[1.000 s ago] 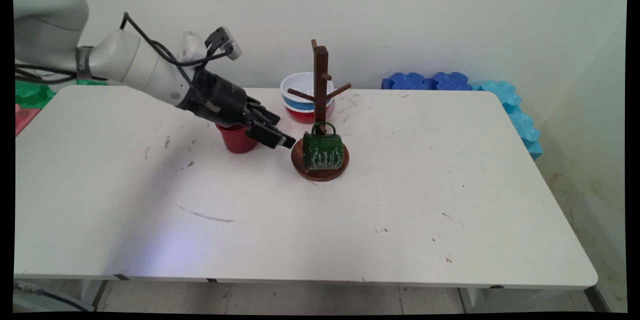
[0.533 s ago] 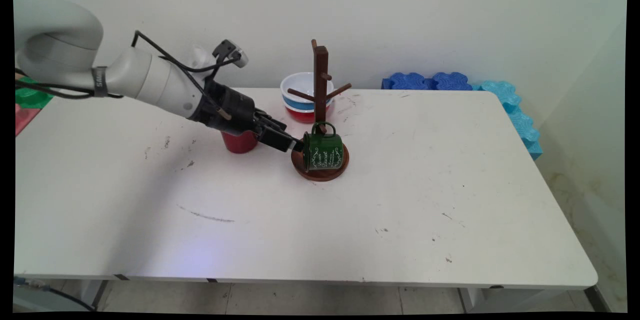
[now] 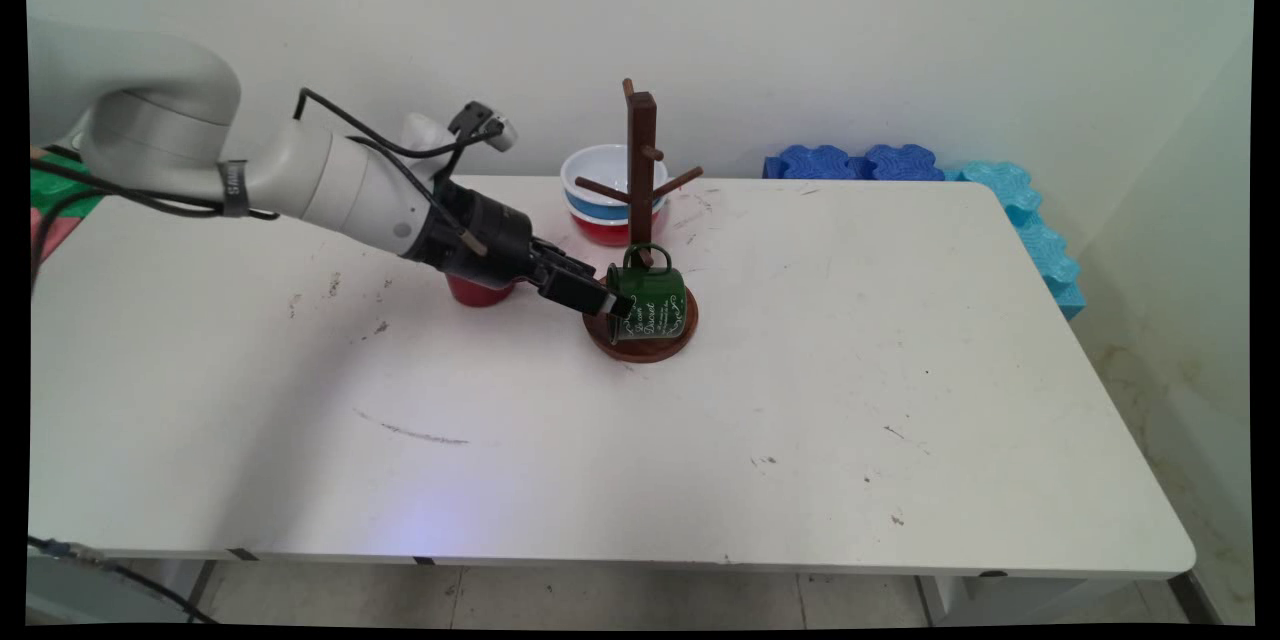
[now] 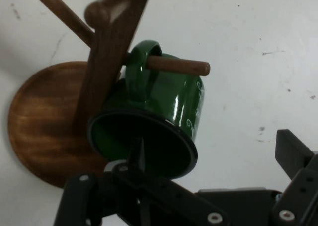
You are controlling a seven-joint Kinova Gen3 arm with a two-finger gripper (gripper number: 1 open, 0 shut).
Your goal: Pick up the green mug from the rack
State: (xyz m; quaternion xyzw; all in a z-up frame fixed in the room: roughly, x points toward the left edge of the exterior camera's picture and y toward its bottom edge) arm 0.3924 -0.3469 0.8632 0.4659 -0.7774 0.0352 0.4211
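My gripper grabs the mug by its rim next, so the green mug's handle (image 3: pixel 648 255) stays free to slide off the wooden peg.
A green enamel mug (image 3: pixel 652 304) with white lettering hangs by its handle on a low peg of the wooden mug tree (image 3: pixel 641 155), over the tree's round base (image 3: pixel 640 348). My gripper (image 3: pixel 612 304) has come in from the left and is at the mug's mouth. In the hand view the mug (image 4: pixel 171 99) shows its dark opening toward me. One of the fingers (image 4: pixel 137 154) is inside that opening and the other stands well clear to the right. My gripper (image 4: pixel 213 159) is open and straddles the rim. The peg (image 4: pixel 174 65) passes through the handle.
A red cup (image 3: pixel 476 290) stands just behind my wrist, partly hidden. Stacked bowls (image 3: pixel 598 188) sit behind the tree. Blue foam pieces (image 3: pixel 860 163) and cyan ones (image 3: pixel 1035 235) line the back right edge. Green foam (image 3: pixel 60 188) lies at the far left.
The arm has advanced to the right and slightly down, carrying the gripper from beside the red cup to the mug's mouth. The mug and tree have not moved.
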